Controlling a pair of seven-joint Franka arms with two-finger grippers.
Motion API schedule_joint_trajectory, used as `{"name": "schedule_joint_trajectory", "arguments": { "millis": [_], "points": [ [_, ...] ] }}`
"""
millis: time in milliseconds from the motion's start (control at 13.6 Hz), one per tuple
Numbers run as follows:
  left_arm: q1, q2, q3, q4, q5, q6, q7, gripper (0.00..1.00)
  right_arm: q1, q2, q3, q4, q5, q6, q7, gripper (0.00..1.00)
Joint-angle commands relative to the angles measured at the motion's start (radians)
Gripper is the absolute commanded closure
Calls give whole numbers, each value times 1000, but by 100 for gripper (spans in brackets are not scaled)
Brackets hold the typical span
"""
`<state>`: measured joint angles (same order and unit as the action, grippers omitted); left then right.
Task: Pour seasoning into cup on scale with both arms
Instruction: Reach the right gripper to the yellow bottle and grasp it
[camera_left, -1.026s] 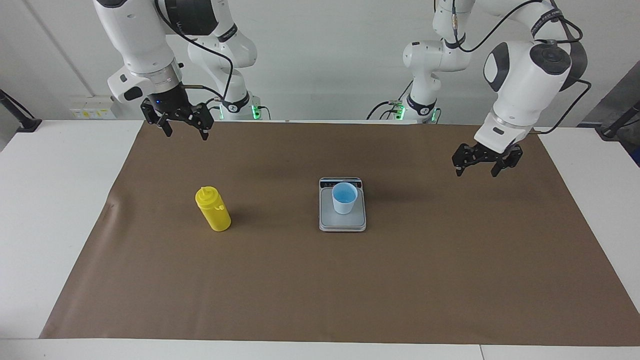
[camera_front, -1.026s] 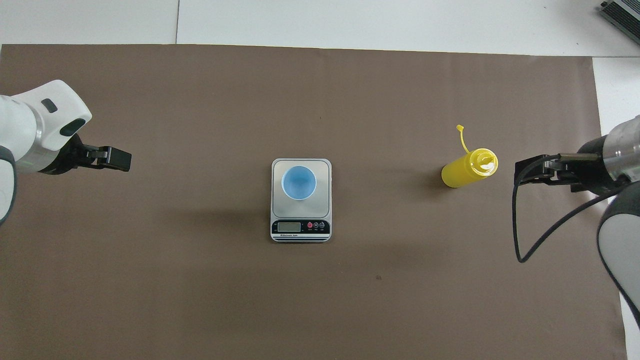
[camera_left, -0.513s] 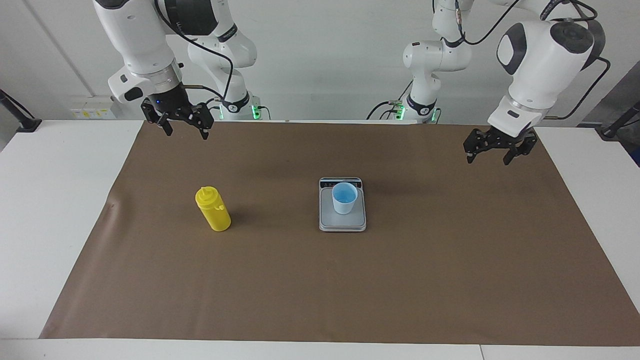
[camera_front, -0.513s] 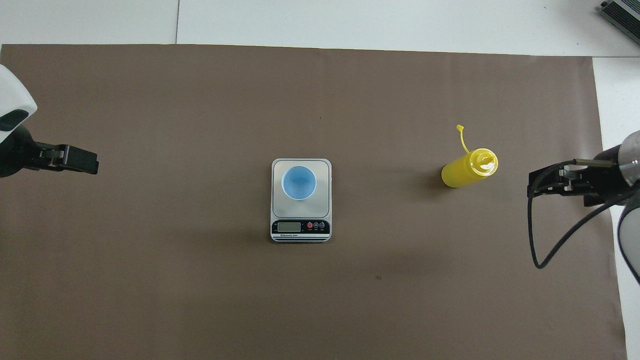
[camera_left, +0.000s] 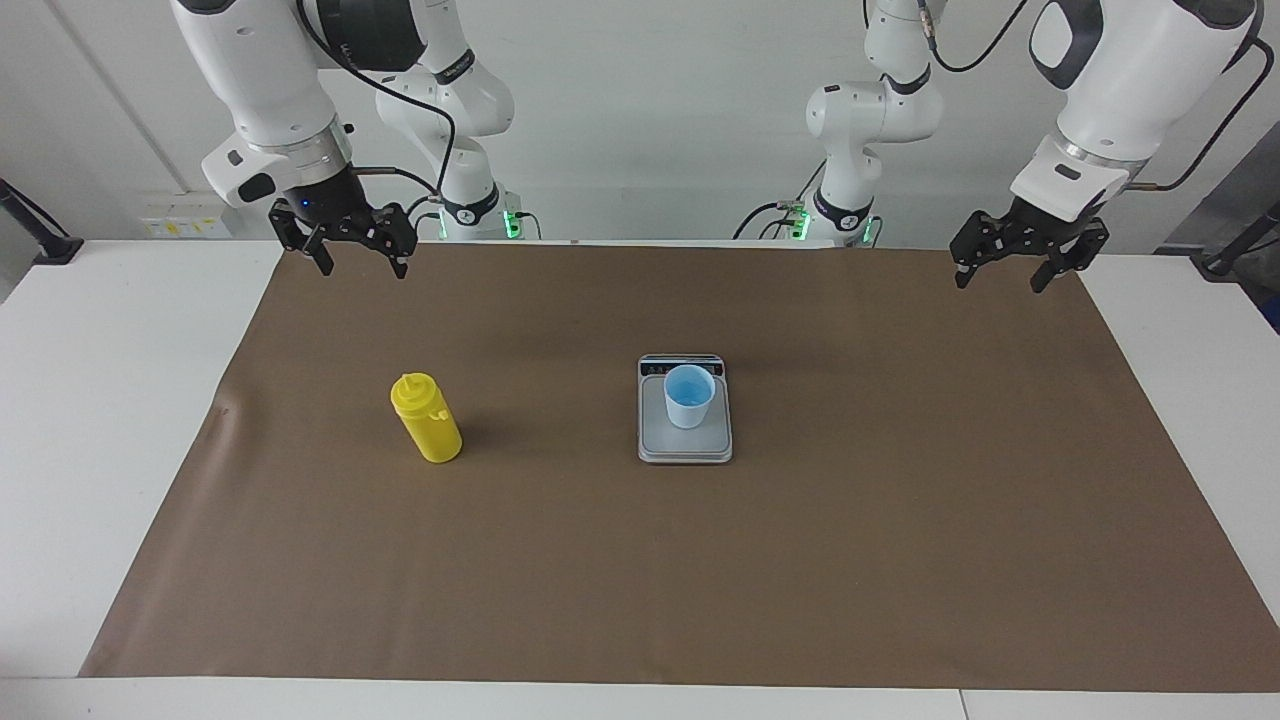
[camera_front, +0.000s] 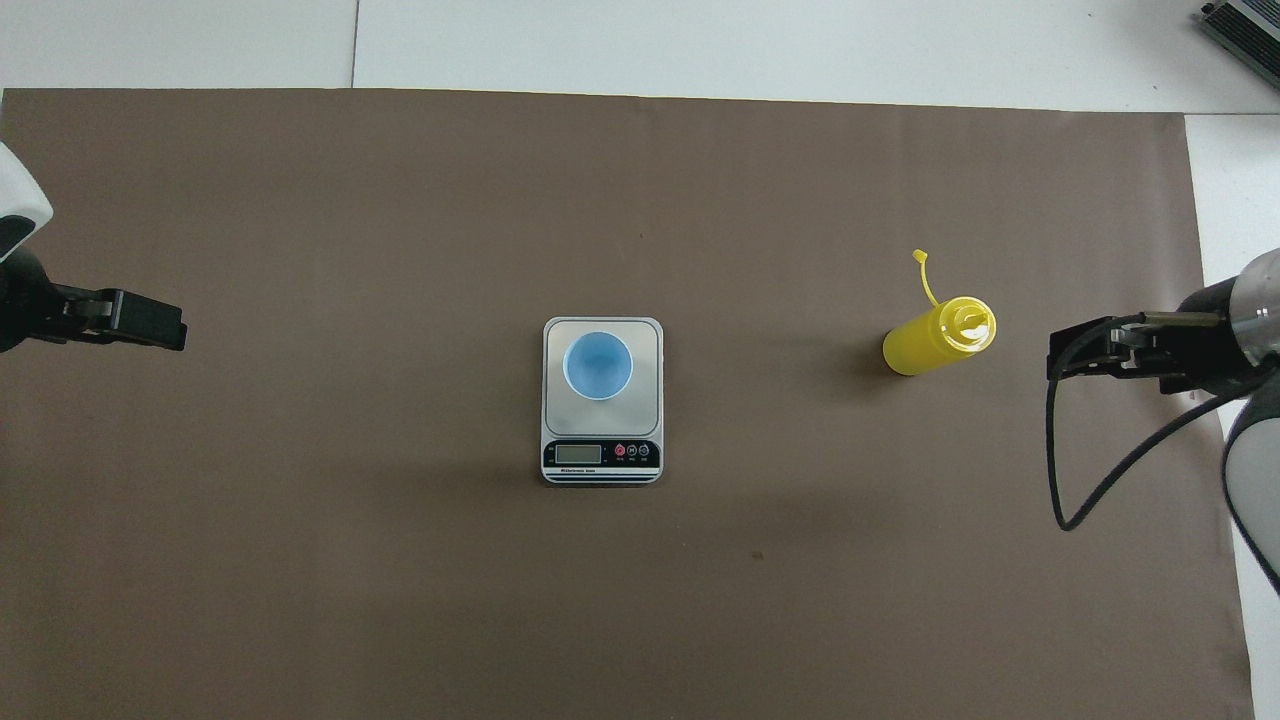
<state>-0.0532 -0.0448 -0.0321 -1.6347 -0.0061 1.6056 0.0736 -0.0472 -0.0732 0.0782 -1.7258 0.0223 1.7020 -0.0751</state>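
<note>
The right gripper will pour seasoning into the cup next, so it will hold the yellow bottle by its body (camera_front: 918, 347) and leave the yellow bottle's spout free.
The yellow seasoning bottle (camera_left: 427, 420) (camera_front: 935, 340) stands upright on the brown mat, toward the right arm's end of the table, its tethered cap (camera_front: 921, 262) sticking out to one side. The pale-blue cup (camera_left: 689, 397) (camera_front: 598, 365) stands on the silver scale (camera_left: 685, 450) (camera_front: 650, 340) at the middle of the mat, the scale's dark display strip toward the robots. My right gripper (camera_left: 362, 270) (camera_front: 1065, 355) hangs open and holds nothing, over the mat's edge by the robots. My left gripper (camera_left: 1000, 283) (camera_front: 160, 325) hangs open with nothing in it, over the mat's corner at its own end.
The brown mat (camera_left: 800, 560) covers most of the white table (camera_left: 100, 400). A black cable (camera_front: 1060, 470) loops down from the right arm. A grey device (camera_front: 1245, 25) lies at a table corner farthest from the robots.
The left gripper has risen and pulled back from above the mat toward its corner by the robots. The right gripper has drawn back slightly. Bottle, cup and scale have not moved.
</note>
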Motion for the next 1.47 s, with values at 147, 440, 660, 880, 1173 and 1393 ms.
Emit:
{"name": "schedule_joint_trajectory", "arguments": {
  "millis": [147, 440, 660, 880, 1173, 1393],
  "points": [
    [19, -15, -11, -4, -12, -15, 21, 0, -51, -62, -3, -178, 168, 224, -404, 0],
    [15, -10, -14, 12, -11, -16, 25, 0, -135, -53, -5, -282, 422, 349, -757, 0],
    [15, -6, -17, 21, -8, -23, 26, 0, -160, -20, -6, -340, 603, 406, -993, 0],
    [18, 0, -19, 46, -14, -26, 26, 0, -215, 41, -6, -386, 790, 433, -1255, 0],
    [18, -9, -19, 22, -15, -16, 28, 0, -252, 73, -6, -452, 928, 456, -1480, 0],
    [19, -10, -19, 18, -15, -18, 25, 0, -264, 101, -6, -521, 1103, 481, -1661, 0]
  ]
}}
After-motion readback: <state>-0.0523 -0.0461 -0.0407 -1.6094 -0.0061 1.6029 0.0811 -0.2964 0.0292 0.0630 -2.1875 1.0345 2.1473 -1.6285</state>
